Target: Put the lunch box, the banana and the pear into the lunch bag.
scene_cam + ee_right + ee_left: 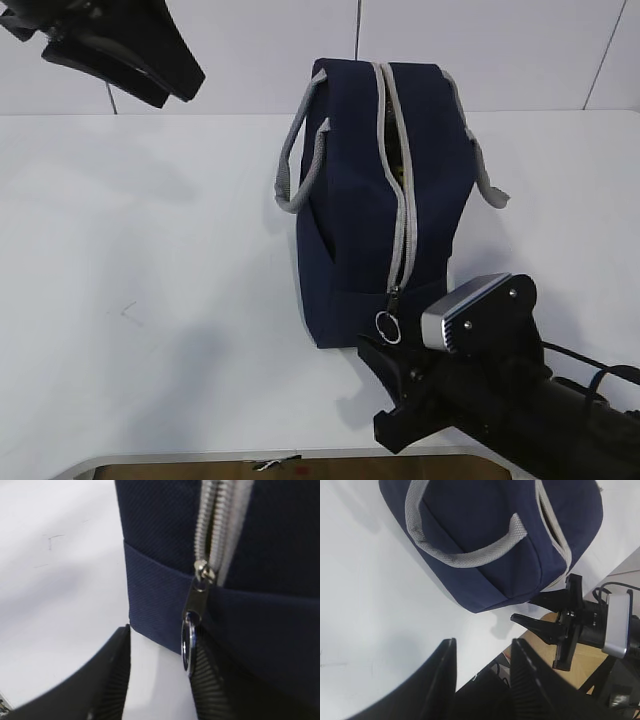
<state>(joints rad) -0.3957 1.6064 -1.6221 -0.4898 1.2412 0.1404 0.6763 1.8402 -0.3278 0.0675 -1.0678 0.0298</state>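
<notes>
My right gripper is going to zip the lunch bag (350, 200) closed next, so it will grab the zipper by its ring pull (388, 326).
The navy lunch bag (350, 200) stands on the white table with its grey zipper facing me. It also shows in the left wrist view (485, 520) and fills the right wrist view (160, 530). The zipper's ring pull (388, 326) hangs at the bag's near lower end. My right gripper (385, 350) is open at that end. In its wrist view (162, 635) the ring pull (187, 647) rests against the inner face of the right finger. My left gripper (180, 92) is open and empty, raised at the far left (484, 642). The lunch box, banana and pear are out of view.
Grey webbing handles (300, 160) hang off both sides of the bag. Higher up, the zipper shows a narrow gap (398, 160) with something olive-yellow inside. The table's front edge (300, 455) runs just below my right arm. Bare white table (150, 280) lies left of the bag.
</notes>
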